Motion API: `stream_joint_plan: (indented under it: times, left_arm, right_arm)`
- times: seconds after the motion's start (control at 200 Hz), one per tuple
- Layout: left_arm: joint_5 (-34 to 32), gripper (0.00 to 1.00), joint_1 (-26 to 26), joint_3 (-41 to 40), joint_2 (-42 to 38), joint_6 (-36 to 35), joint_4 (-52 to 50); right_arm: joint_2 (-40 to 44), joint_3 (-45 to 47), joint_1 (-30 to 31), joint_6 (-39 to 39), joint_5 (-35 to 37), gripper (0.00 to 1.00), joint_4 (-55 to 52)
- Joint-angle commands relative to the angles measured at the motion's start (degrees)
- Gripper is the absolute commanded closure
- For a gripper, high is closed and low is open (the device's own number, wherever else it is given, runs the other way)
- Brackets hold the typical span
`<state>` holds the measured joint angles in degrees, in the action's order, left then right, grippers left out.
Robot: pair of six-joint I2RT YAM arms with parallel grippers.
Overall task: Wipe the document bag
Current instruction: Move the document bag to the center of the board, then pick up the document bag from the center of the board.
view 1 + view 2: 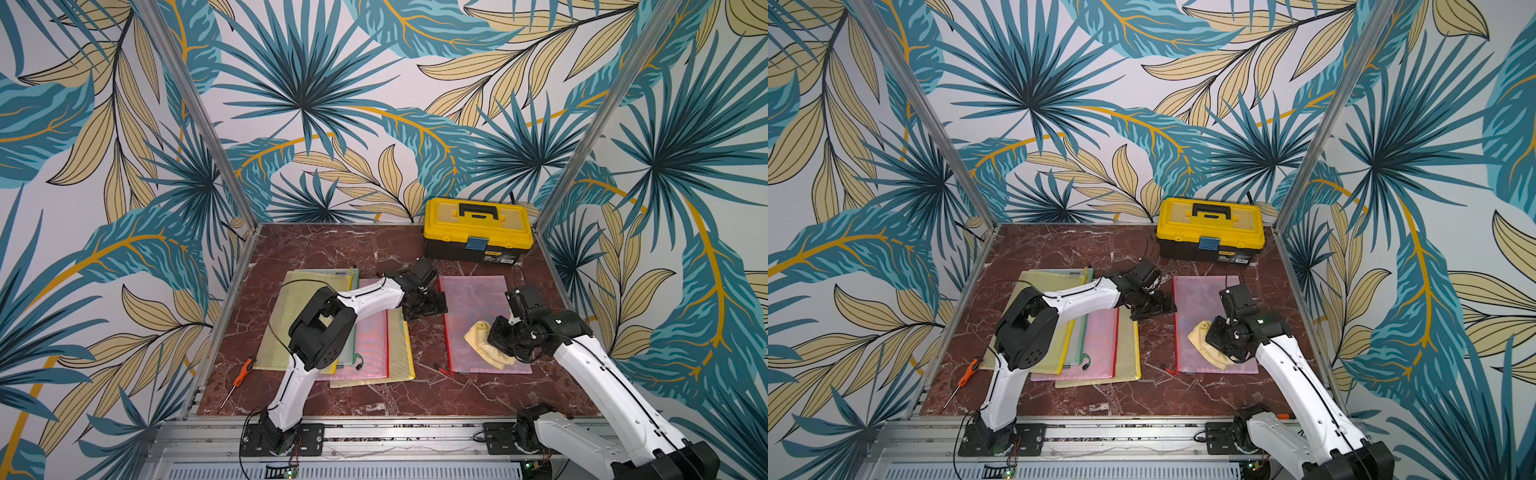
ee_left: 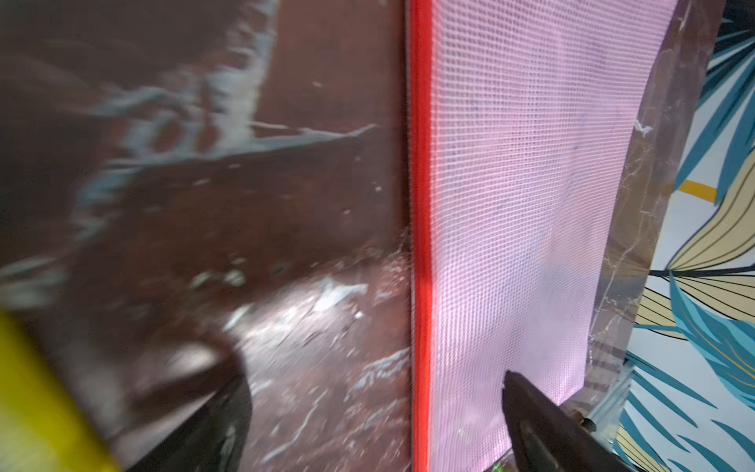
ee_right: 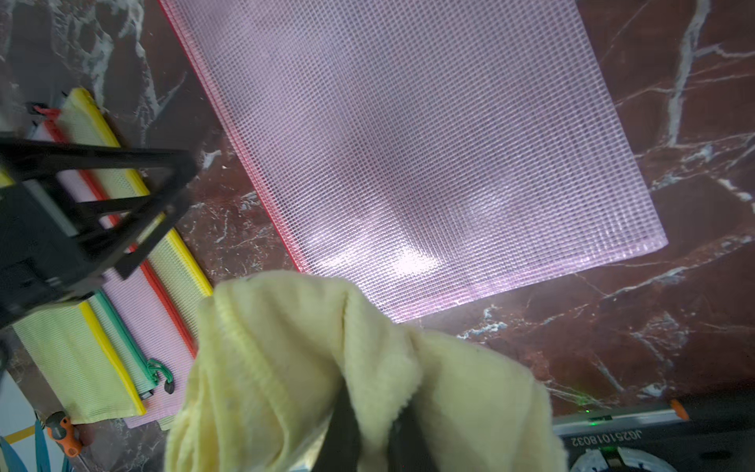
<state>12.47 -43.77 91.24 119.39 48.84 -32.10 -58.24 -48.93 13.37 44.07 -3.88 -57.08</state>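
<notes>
The right-hand yellow document bag should be grabbed next by its yellow zipper edge with the left gripper, so the mesh stays free for the cloth point(image 1: 482, 347) to wipe.
A pink mesh document bag point(image 1: 473, 303) point(image 1: 1200, 303) with a red zipper edge lies flat on the right half of the marble table. My right gripper point(image 1: 498, 345) point(image 3: 376, 429) is shut on a pale yellow cloth point(image 1: 482, 347) point(image 3: 310, 359), which hangs above the bag's near part. My left gripper point(image 1: 434, 303) point(image 2: 376, 408) is open and hangs low over the bag's red zipper edge point(image 2: 421, 245). One of its fingers point(image 2: 531, 412) is over the pink mesh and the other is over bare table.
A stack of yellow, green and pink document bags point(image 1: 374, 345) lies under the left arm. A yellow and black toolbox point(image 1: 478, 228) stands at the back right. An orange screwdriver point(image 1: 240, 374) lies near the table's left edge.
</notes>
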Motion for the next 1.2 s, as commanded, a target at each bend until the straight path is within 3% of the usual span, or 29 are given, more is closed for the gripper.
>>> stream_joint_plan:
  times: [0.0,0.065,0.205,0.601,0.786,1.197]
  left_arm:
    - [-10.68,0.00,0.74,-3.09,-6.80,-3.05,-6.97]
    - [-11.10,0.00,1.27,-6.30,-8.31,-2.59,-8.05]
    - [-10.47,0.14,1.44,-8.80,-6.98,-2.03,-9.04]
    - [-8.51,0.31,0.79,-2.07,0.17,-3.05,-11.92]
    - [-9.42,0.55,0.44,-0.15,2.52,-3.49,-14.06]
    - [-9.36,0.92,0.44,0.76,5.14,-3.62,-16.33]
  right_arm:
    - [-2.20,3.20,-0.27,-0.91,-2.10,1.00,3.87]
    - [-4.70,3.99,-0.27,-0.93,-2.53,1.00,5.77]
    - [-9.15,3.82,-0.27,-1.57,-3.56,1.00,9.38]
    - [-17.09,2.95,-0.38,-2.30,-6.15,1.00,15.41]
    - [-19.55,2.93,-0.51,-3.18,-6.62,1.00,16.89]
    - [-23.80,-1.52,-0.08,-4.81,-12.12,1.00,18.61]
